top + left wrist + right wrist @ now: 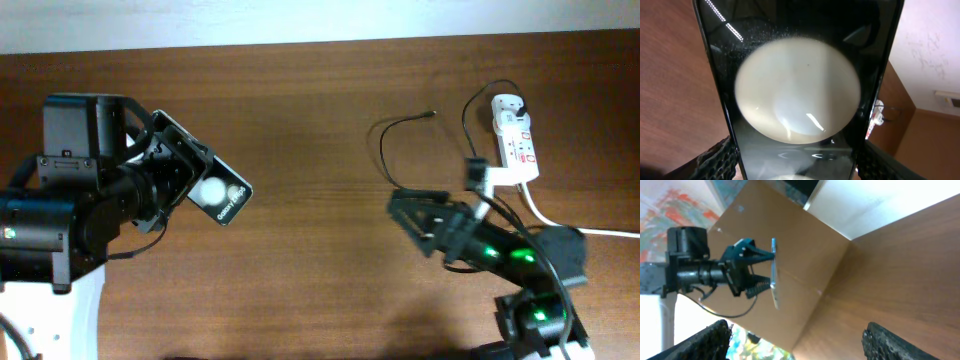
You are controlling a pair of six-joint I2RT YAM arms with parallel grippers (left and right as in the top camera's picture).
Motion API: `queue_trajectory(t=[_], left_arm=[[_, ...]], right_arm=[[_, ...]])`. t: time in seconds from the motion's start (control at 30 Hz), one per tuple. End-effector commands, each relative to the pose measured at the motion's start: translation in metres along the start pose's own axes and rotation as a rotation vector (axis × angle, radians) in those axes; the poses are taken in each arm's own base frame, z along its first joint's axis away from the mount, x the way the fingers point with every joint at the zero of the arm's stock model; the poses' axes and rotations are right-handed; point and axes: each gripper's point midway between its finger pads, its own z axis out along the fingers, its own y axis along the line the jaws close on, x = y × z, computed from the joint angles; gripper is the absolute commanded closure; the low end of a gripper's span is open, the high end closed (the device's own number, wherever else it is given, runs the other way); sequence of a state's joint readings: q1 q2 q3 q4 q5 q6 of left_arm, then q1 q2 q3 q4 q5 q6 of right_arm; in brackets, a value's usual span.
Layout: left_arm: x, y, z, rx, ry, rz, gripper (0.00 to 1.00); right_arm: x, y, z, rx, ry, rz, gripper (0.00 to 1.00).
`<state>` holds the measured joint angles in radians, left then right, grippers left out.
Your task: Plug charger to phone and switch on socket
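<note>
The phone's loose end (231,200) should be grabbed next by my right gripper, across its thin front-to-back depth. The phone's opposite end then stays free for my left gripper to regrip.
My left gripper (190,180) is shut on the phone (222,196), a glossy black slab with two white round spots, and holds it above the table at the left. In the left wrist view the phone (800,90) fills the frame between the fingers (797,167). The charger (385,150) is a thin black cable that loops on the table, its plug tip (432,113) lying free. The socket (515,140) is a white power strip at the far right. My right gripper (410,212) is open and empty, left of the socket. Its wrist view shows the phone edge-on (773,275) in my left gripper, still well beyond the spread fingers (795,340).
A thick white cord (560,222) runs from the socket to the right edge. The white wall edge (300,20) borders the table's far side. Bare wood (310,250) lies between the two arms.
</note>
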<state>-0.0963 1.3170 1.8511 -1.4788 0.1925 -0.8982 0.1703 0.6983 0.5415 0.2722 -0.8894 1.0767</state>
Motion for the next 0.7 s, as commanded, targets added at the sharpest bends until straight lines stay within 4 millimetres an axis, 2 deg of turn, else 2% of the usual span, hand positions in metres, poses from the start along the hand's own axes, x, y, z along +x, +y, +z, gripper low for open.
queue_trajectory(t=[0.0,0.03,0.1,0.23,0.37,0.43,0.57,0.67], left_arm=[[0.001,-0.004,-0.004,0.022,-0.002,-0.024,0.38],[0.001,-0.004,-0.004,0.022,-0.001,-0.035,0.38],[0.001,-0.004,-0.004,0.023,-0.001,-0.084,0.38],[-0.003,-0.008,0.003,0.022,0.001,-0.119,0.38],[-0.004,-0.01,0.025,-0.009,0.062,-0.134,0.38],[-0.004,-0.011,0.035,-0.024,0.086,-0.14,0.39],[-0.003,-0.012,0.037,-0.027,0.092,-0.137,0.38],[0.008,-0.028,0.039,0.014,0.105,-0.079,0.38]], right_arm=[[0.013,0.002,0.044,0.015,0.002,-0.066,0.12],[0.023,-0.001,0.061,0.038,-0.013,-0.066,0.1],[0.034,0.001,0.084,0.035,-0.038,-0.076,0.06],[0.054,0.007,0.127,-0.084,-0.048,-0.08,0.06],[0.06,0.009,0.145,-0.128,-0.046,-0.066,0.11],[0.053,0.013,0.147,-0.126,-0.076,-0.067,0.14],[0.044,0.012,0.156,-0.111,-0.105,-0.065,0.2],[0.039,0.015,0.17,-0.117,-0.106,-0.066,0.22]])
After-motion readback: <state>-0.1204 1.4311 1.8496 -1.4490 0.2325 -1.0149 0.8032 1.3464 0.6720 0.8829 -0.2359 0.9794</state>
